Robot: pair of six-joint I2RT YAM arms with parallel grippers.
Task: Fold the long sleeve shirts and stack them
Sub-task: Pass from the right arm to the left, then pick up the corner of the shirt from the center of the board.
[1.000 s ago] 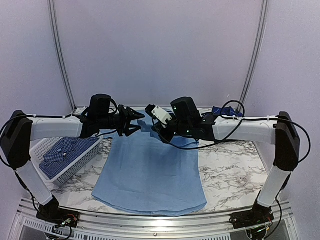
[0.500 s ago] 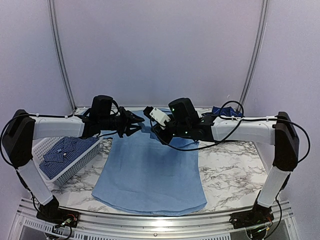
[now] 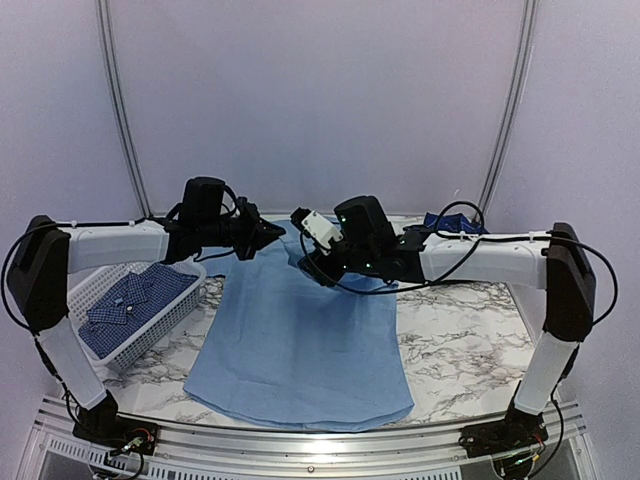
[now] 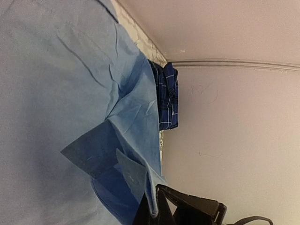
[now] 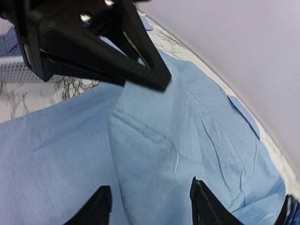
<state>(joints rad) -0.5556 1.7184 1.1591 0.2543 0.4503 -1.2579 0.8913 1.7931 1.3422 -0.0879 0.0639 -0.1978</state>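
Observation:
My right gripper will next fold the side of the light blue shirt that is on the plaid shirt's side inward. It will grab the light blue shirt's hem corner on that side to do so.
The plain light blue shirt point(image 3: 300, 350) lies spread on the marble table, hem toward the arms. My left gripper point(image 3: 268, 232) is shut on the cuff end of this shirt's raised sleeve; the left wrist view shows the cloth point(image 4: 136, 154) pinched between the black fingers of my left gripper point(image 4: 153, 206). My right gripper point(image 3: 316, 266) hovers open just right of it, over the shirt's upper part point(image 5: 154, 140), with nothing between the fingers of my right gripper point(image 5: 150, 187). The left gripper's fingers point(image 5: 117, 61) show in the right wrist view.
A dark navy plaid shirt point(image 3: 455, 222) lies at the back right by the wall, also visible as a folded plaid shirt point(image 4: 166, 93). A white basket point(image 3: 165, 322) at the left holds a blue-and-white checked shirt point(image 3: 130, 305).
My left gripper has closed on the end of the light blue shirt's sleeve. My right gripper has opened and let the cloth go.

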